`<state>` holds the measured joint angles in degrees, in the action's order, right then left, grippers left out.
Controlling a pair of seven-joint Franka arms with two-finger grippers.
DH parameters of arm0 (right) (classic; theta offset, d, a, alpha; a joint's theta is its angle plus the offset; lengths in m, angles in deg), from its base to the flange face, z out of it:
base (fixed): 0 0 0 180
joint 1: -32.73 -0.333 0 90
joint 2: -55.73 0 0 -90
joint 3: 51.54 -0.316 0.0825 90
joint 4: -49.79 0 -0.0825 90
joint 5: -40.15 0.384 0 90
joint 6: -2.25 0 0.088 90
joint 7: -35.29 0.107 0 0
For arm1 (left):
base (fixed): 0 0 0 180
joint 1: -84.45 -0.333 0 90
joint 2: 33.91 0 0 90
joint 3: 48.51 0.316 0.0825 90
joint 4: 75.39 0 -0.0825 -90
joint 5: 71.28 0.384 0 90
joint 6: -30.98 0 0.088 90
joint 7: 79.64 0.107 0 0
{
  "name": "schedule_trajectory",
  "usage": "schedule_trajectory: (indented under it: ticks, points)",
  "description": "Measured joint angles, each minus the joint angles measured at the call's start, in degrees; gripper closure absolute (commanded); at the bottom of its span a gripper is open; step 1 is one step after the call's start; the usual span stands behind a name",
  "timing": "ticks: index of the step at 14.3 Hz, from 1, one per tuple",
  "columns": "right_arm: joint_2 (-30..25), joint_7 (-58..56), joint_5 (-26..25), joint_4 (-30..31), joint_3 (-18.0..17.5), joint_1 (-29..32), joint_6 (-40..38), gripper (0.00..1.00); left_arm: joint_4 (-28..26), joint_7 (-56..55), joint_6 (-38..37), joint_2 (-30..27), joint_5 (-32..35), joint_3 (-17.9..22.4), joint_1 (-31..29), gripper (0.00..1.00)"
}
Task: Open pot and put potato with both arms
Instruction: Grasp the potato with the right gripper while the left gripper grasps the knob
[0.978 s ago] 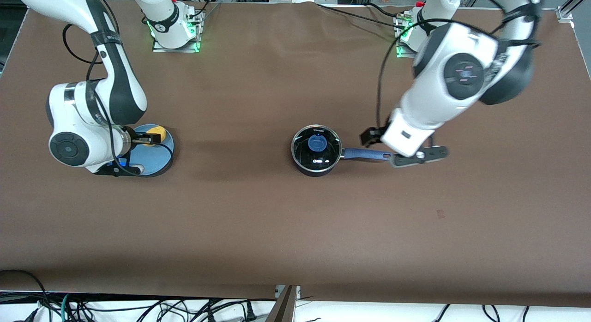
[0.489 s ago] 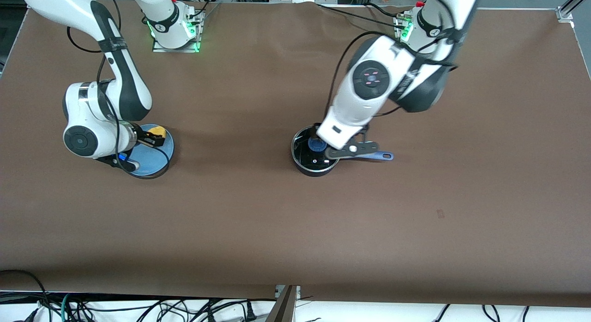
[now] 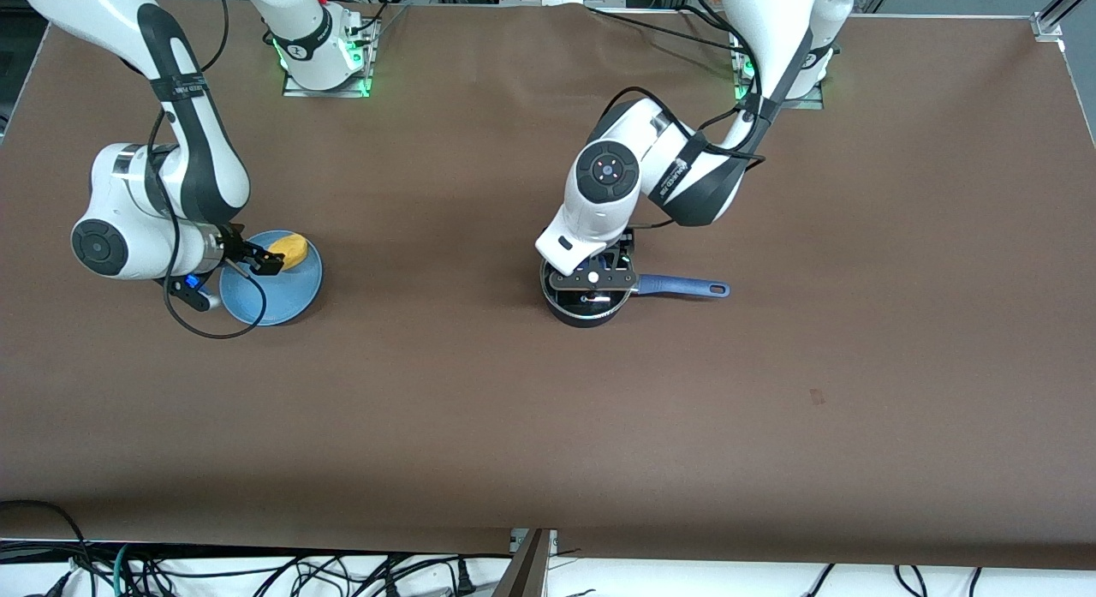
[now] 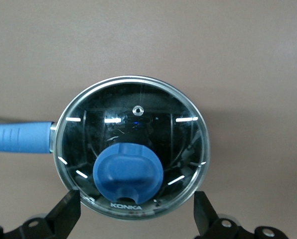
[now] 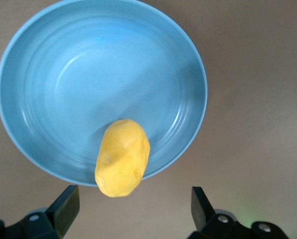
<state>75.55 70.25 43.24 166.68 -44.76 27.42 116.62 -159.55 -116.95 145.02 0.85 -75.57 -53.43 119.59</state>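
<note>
The potato (image 3: 293, 250) needs to go into the black pot (image 3: 585, 313). My right gripper will next grab the potato by its rounded sides.
The black pot (image 3: 585, 313) stands mid-table with its blue handle (image 3: 682, 284) pointing toward the left arm's end. Its glass lid (image 4: 133, 107) with the blue knob (image 4: 128, 172) is on. My left gripper (image 3: 604, 267) hovers open over the lid; in the left wrist view (image 4: 136, 219) its fingers stand wide, apart from the knob. The yellow potato (image 3: 293, 250) lies on the rim of the blue plate (image 3: 287, 293). My right gripper (image 3: 261, 261) is open low beside the potato, which sits just off its jaws in the right wrist view (image 5: 122, 158).
The brown table (image 3: 548, 426) stretches wide on all sides of the pot and the plate. The arm bases stand along the table's edge farthest from the front camera. Cables hang off the table's near edge.
My left arm has swung from over the end of the pot handle to over the lid. My right gripper has shifted slightly by the plate. The potato and the pot have not moved.
</note>
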Motion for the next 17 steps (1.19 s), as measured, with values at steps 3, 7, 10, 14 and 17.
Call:
schedule_trajectory:
  ticks: [3,7,10,14,17]
  points:
    - [0.1,2.46,0.38,2.56,-0.01,-0.07,4.39,0.01,0.01,2.97,-1.1,0.0,0.0,0.5,-0.48,0.0]
    - [0.95,4.4,1.51,4.4,-0.05,-0.13,8.18,0.01,0.01,3.14,-1.26,0.39,0.0,0.53,-0.58,0.0]
    - [1.6,5.3,2.23,4.49,-0.13,-0.24,9.09,0.01,0.0,2.19,-0.58,1.35,-0.01,0.46,-0.39,0.0]
    - [2.02,5.57,2.46,5.66,-0.17,-0.24,10.7,0.01,0.01,1.15,-0.31,2.48,-0.02,0.44,-0.34,0.0]
    - [2.3,5.6,2.85,6.13,-0.21,-0.25,10.89,0.26,0.15,0.69,-0.05,3.05,-0.02,0.43,-0.34,0.0]
